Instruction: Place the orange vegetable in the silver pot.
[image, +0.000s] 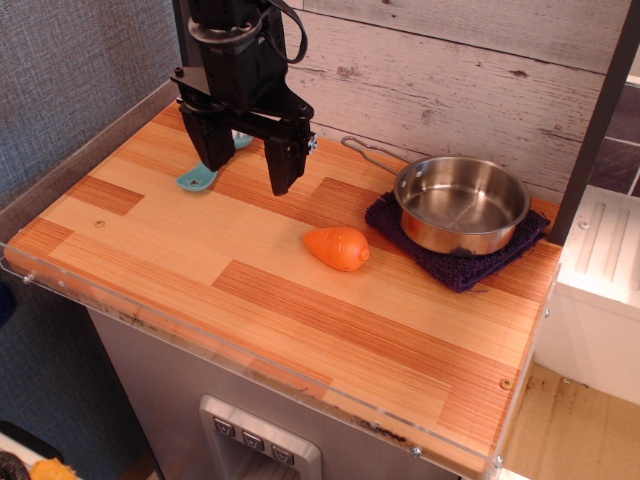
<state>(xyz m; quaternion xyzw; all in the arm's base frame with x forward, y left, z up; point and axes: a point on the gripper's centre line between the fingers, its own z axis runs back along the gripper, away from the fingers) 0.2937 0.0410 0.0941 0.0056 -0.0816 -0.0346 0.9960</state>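
Note:
My gripper takes hold of the carrot by its thick orange body (341, 248) next, to place it in the silver pot (461, 204).
The orange vegetable (338, 247) is a small toy carrot lying on the wooden table top, near the middle. The silver pot (461, 204) stands to its right on a dark purple cloth (455, 262), empty, with its thin wire handle (368, 154) pointing back left. My gripper (249, 168) hangs above the table to the left of and behind the carrot. Its two black fingers are spread apart with nothing between them.
A teal plastic utensil (200, 176) lies on the table behind the gripper's left finger. A grey plank wall runs along the back. A dark post (598, 120) stands at the right. The table has a clear plastic front edge (250, 365).

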